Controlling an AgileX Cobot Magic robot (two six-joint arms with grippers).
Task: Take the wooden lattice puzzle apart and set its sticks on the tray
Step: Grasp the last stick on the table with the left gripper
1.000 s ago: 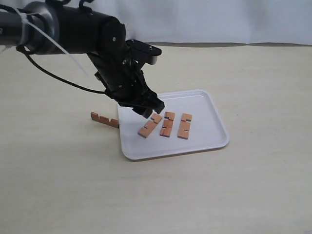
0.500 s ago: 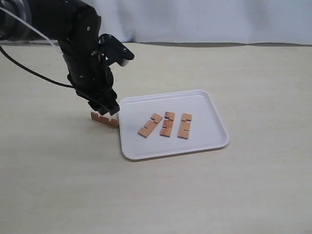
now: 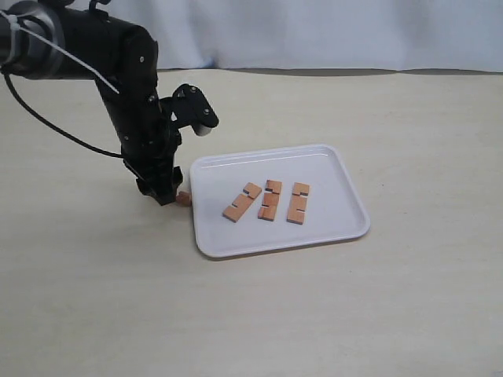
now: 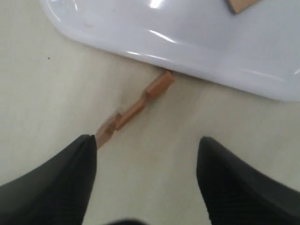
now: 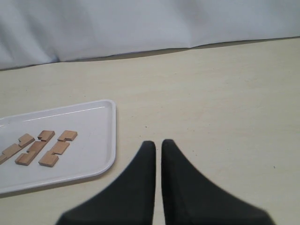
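The stick's notched middle still lies ahead of both fingers, so my left gripper should first lower about 4 cm toward the table beside the tray, and it is too early to close on the stick.
The lattice puzzle no longer shows as a grid; I see only separate sticks. Three sticks (image 3: 270, 199) lie side by side on the white tray (image 3: 330, 181). The fourth stick (image 4: 136, 108) stands on edge on the table just outside the tray's rim (image 4: 187, 42). My left gripper (image 3: 163, 192) is down over it and open (image 4: 146, 140). One end of the stick is at the tip of one of the fingers (image 4: 61, 178), and the exterior view shows only its other end (image 3: 183, 199). My right gripper (image 5: 158, 143) is shut on nothing, well away from the tray (image 5: 93, 140).
A white cloth (image 3: 330, 31) hangs along the table's far edge. A black cable (image 3: 63, 129) trails from the left arm over the table. The right arm does not show in the exterior view.
The left arm has swung left from above the tray and come down over the stick on the table, covering most of it. The three sticks on the tray have not moved.
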